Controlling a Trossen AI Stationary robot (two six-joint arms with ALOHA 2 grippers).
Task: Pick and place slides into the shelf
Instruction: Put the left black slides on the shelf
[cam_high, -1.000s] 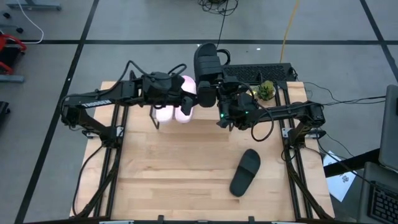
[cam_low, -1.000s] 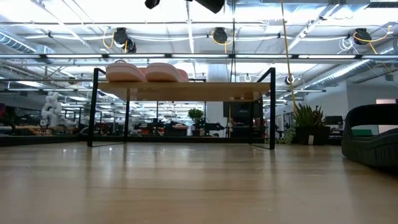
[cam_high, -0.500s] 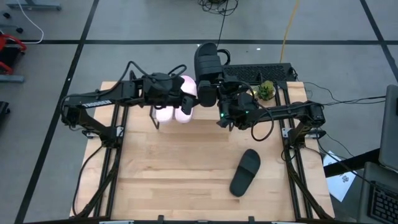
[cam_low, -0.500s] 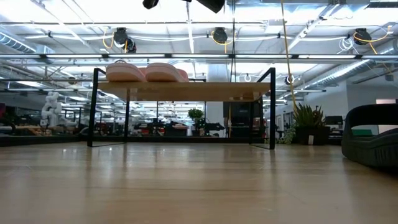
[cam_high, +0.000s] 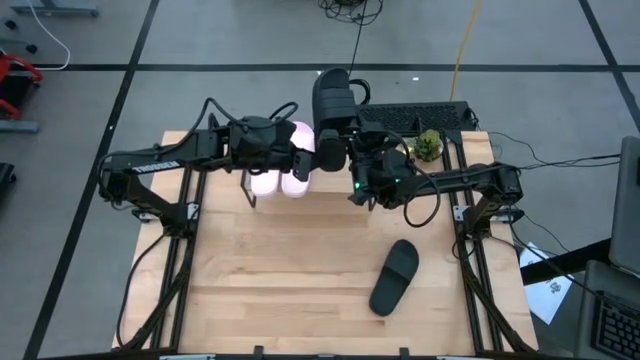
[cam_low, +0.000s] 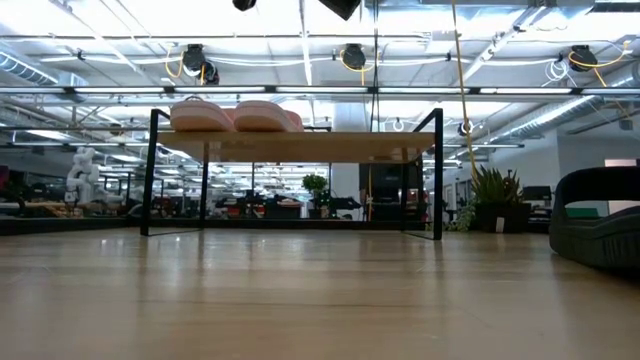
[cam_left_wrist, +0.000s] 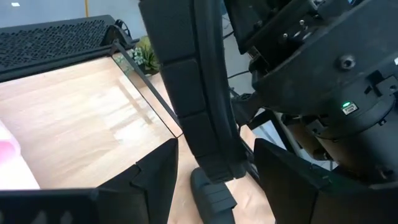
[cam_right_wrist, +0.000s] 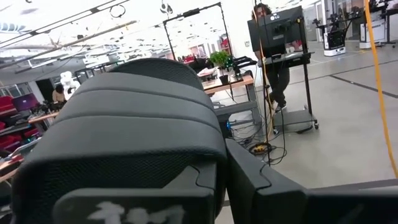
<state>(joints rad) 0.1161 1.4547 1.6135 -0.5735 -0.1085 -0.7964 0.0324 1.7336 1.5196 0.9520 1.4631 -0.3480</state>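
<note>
The black slide has to go from my right gripper to my left gripper for the shelf, so my left gripper should grab it by its heel end (cam_high: 329, 156) next.
The shelf (cam_low: 300, 146) stands at the table's far side. Two pink slides (cam_low: 235, 116) lie on its board, and they also show in the high view (cam_high: 272, 182). One black slide (cam_high: 334, 98) is held up over the shelf's far edge by my right gripper (cam_high: 342, 138), which is shut on it. My left gripper (cam_left_wrist: 214, 158) is open beside the pink slides (cam_high: 303, 160). Its fingers stand on either side of the held slide's lower end (cam_left_wrist: 211, 168) without touching it. A second black slide (cam_high: 393, 277) lies sole down on the table, near right. My right gripper holds the black slide by the end nearest the table's middle (cam_high: 341, 128). It comes in about level from the table's right side. Its own body hides the exact place of contact. The slide is lifted clear and reaches out past the shelf's far edge.
A small green plant (cam_high: 428, 146) and a black mesh panel (cam_high: 420, 116) sit at the far right of the table. The wooden tabletop (cam_high: 290, 270) lies bare in front of the shelf. In the low view the second black slide (cam_low: 600, 225) shows at the right edge.
My left gripper has rolled slightly about the line it points along and stayed in place. The held slide and my right gripper have kept still.
</note>
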